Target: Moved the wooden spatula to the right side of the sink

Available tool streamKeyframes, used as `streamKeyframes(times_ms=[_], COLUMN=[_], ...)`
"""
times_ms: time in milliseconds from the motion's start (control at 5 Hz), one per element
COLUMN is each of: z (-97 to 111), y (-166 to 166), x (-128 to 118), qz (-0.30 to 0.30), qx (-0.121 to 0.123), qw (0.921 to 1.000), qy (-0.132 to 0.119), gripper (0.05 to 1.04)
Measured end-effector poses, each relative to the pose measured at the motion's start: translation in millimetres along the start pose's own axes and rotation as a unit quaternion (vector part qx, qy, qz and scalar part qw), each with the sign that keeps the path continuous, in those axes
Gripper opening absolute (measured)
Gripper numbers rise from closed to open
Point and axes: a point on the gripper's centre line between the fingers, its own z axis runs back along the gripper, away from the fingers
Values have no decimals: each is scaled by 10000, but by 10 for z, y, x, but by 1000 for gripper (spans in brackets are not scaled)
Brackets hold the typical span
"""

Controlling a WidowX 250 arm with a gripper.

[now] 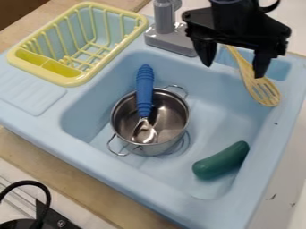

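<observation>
I need to grab the handle of the wooden spatula (261, 87) with my gripper next, so that I can move the spatula to the yellow dish rack.
The black gripper (233, 70) hangs over the back right part of the blue sink (78, 109), its two fingers spread wide apart. The wooden spatula (261, 87) leans at the sink's back right corner, slotted head down toward the right wall. Its handle runs up and left, passing between the fingers as seen from here, and its top end is hidden behind the gripper body. Neither finger visibly closes on it.
A metal pot (124, 117) with a blue-handled spoon (144, 91) stands in the basin, left of a green toy vegetable (221, 161). A yellow dish rack (76, 79) and grey faucet (170, 41) sit along the back.
</observation>
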Motion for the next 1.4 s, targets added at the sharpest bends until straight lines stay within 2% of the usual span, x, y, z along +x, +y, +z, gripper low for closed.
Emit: streamKeyframes(times_ms=[200,400,600,1000,1200,1400], z=[-83,-130,-203,-440,-493,-534], y=[-25,-33,-52,-96,-134,-113], x=[99,183,242,291,285,287], qz=[20,16,50,154,127,89], qx=[-19,74,75,145,45,173], qw=[9999,9998,9994,9986,9988,9985], qy=[-98,-158,-322,-488,-467,-505], gripper=[995,995,995,995,995,951])
